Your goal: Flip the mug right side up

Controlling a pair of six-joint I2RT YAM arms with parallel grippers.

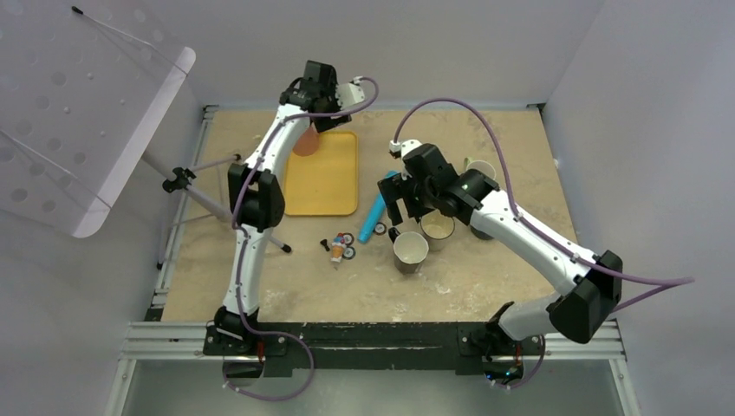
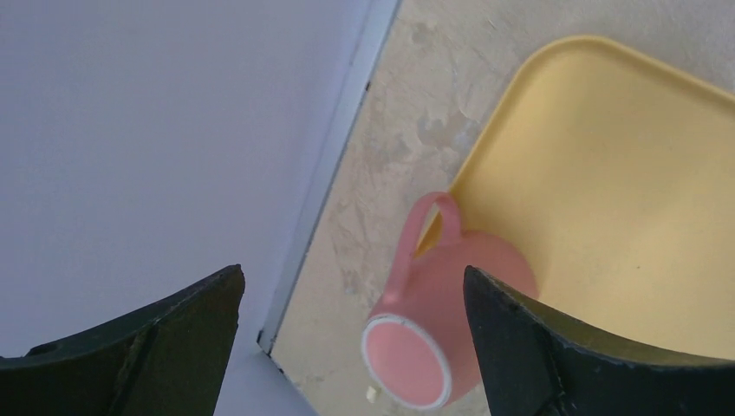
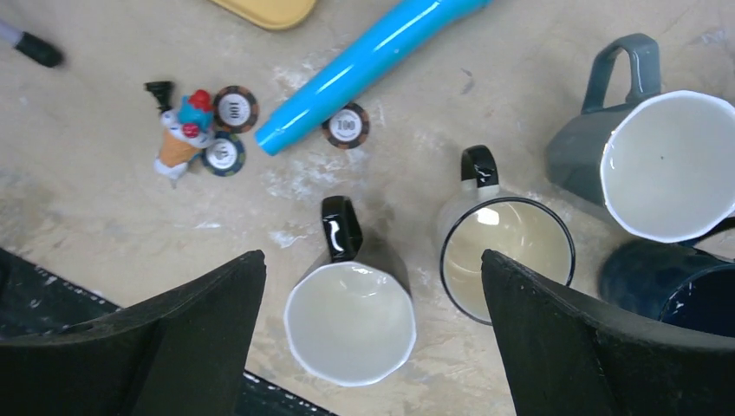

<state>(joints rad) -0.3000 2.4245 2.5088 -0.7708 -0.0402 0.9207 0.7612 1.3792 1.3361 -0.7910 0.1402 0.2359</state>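
Note:
My left gripper grabs the upside-down pink mug's handle next, which leaves the mug's body free for my right gripper to turn upright.
A pink mug stands upside down, its white-ringed base facing up and its handle pointing toward the wall. It rests at the far left corner of the yellow tray, partly over the tray's rim. My left gripper hangs open above it, one finger on each side and not touching; from above, the arm partly covers the pink mug. My right gripper is open over an upright black mug with a white inside and holds nothing.
Beside the black mug stand a black-rimmed cream mug, a grey mug and a dark blue mug, all upright. A blue tube, poker chips and a small toy lie nearby. A tripod stands on the table's left part.

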